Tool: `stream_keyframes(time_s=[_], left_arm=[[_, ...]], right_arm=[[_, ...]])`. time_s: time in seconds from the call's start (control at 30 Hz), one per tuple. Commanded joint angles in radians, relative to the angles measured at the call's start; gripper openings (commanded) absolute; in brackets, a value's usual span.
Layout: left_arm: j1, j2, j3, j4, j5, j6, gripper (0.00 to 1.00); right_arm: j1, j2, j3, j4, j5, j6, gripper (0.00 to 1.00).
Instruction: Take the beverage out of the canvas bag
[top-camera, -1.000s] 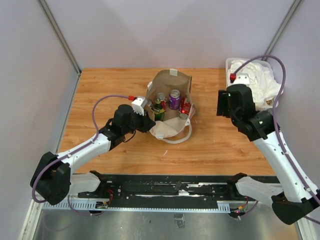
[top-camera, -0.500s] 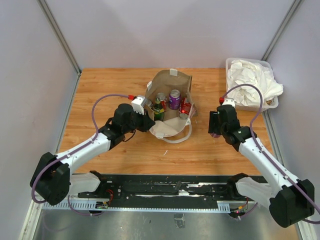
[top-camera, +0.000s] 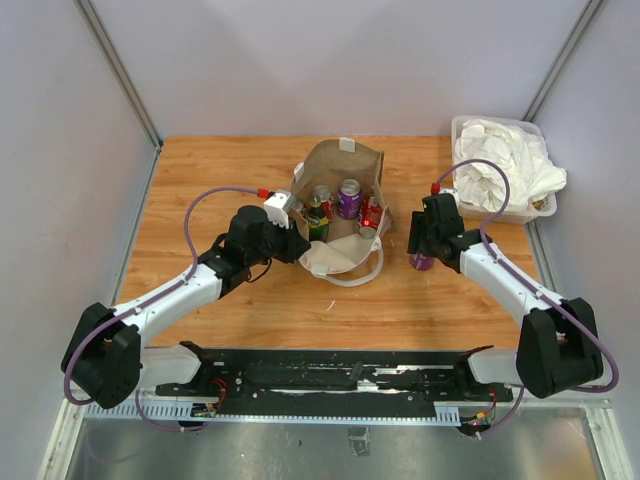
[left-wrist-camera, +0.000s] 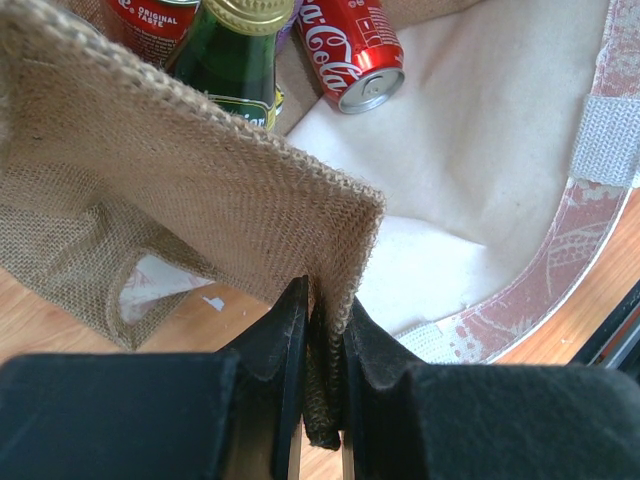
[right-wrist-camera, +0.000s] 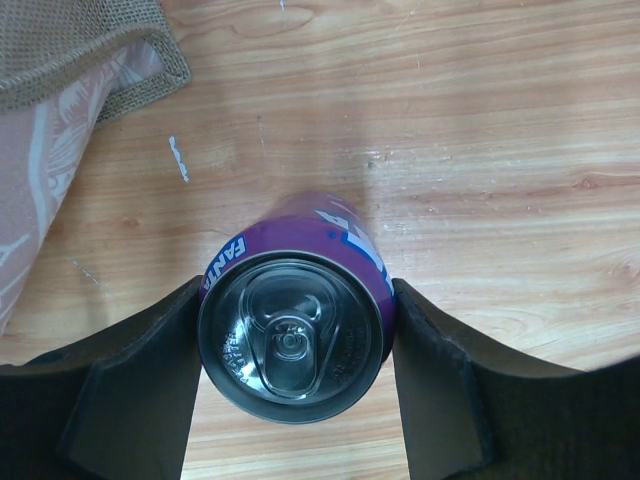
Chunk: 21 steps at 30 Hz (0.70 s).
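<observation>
The purple Fanta can is upright, low over flat, empty wood, and would stand on the tabletop beside the bag, so the right gripper needs to open.
The tan canvas bag (top-camera: 345, 165) stands open at mid-table with a purple can (top-camera: 349, 197), a green bottle (top-camera: 317, 216) and red cans (top-camera: 372, 212) inside. My left gripper (top-camera: 298, 245) is shut on its near-left burlap rim (left-wrist-camera: 325, 330); the green bottle (left-wrist-camera: 235, 50) and a red cola can (left-wrist-camera: 352, 55) show beyond. Just right of the bag, low over the wood, my right gripper (top-camera: 421, 252) is shut on an upright purple Fanta can (right-wrist-camera: 292, 335), the beverage. Its fingers (right-wrist-camera: 140, 375) press both sides. Whether the can rests on the table I cannot tell.
A clear plastic bin (top-camera: 535, 212) of white cloth sits at the back right corner. The bag's white handle loop (top-camera: 358, 278) lies on the wood in front of it. A bag corner (right-wrist-camera: 90, 60) is up-left of the held can. Grey walls enclose the table.
My right arm has come almost straight down to the spot beside the bag, with the purple can in it. The left arm and bag have not moved.
</observation>
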Motion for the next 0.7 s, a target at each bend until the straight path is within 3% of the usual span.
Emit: stream_keyframes(time_s=[0.0,0.03,0.1,0.17,0.2,0.23,0.43,0.67], left_arm=[[-0.005,0.027,0.005,-0.073,-0.041,0.017,0.02],[-0.004,0.028,0.005,-0.074,-0.040,0.017,0.02],[-0.005,0.030,0.005,-0.075,-0.038,0.017,0.02],[-0.005,0.031,0.005,-0.076,-0.037,0.017,0.02],[-0.005,0.031,0.005,-0.077,-0.037,0.017,0.02],[-0.004,0.030,0.005,-0.076,-0.036,0.019,0.02],[-0.005,0.031,0.004,-0.080,-0.034,0.021,0.00],[-0.006,0.023,-0.001,-0.070,-0.036,0.020,0.00]], right_arm=[[-0.016,0.005,0.066,-0.021,0.029,0.043,0.01],[-0.017,0.007,0.065,-0.024,0.029,0.048,0.03],[-0.017,0.011,0.067,-0.039,0.036,0.068,0.16],[-0.016,0.008,0.071,-0.061,0.048,0.094,0.49],[-0.015,0.003,0.072,-0.066,0.049,0.100,0.77],[-0.015,-0.003,0.074,-0.071,0.054,0.105,0.88],[-0.016,-0.035,0.129,-0.126,0.089,0.081,0.99],[0.079,-0.150,0.302,-0.229,0.195,0.035,0.92]])
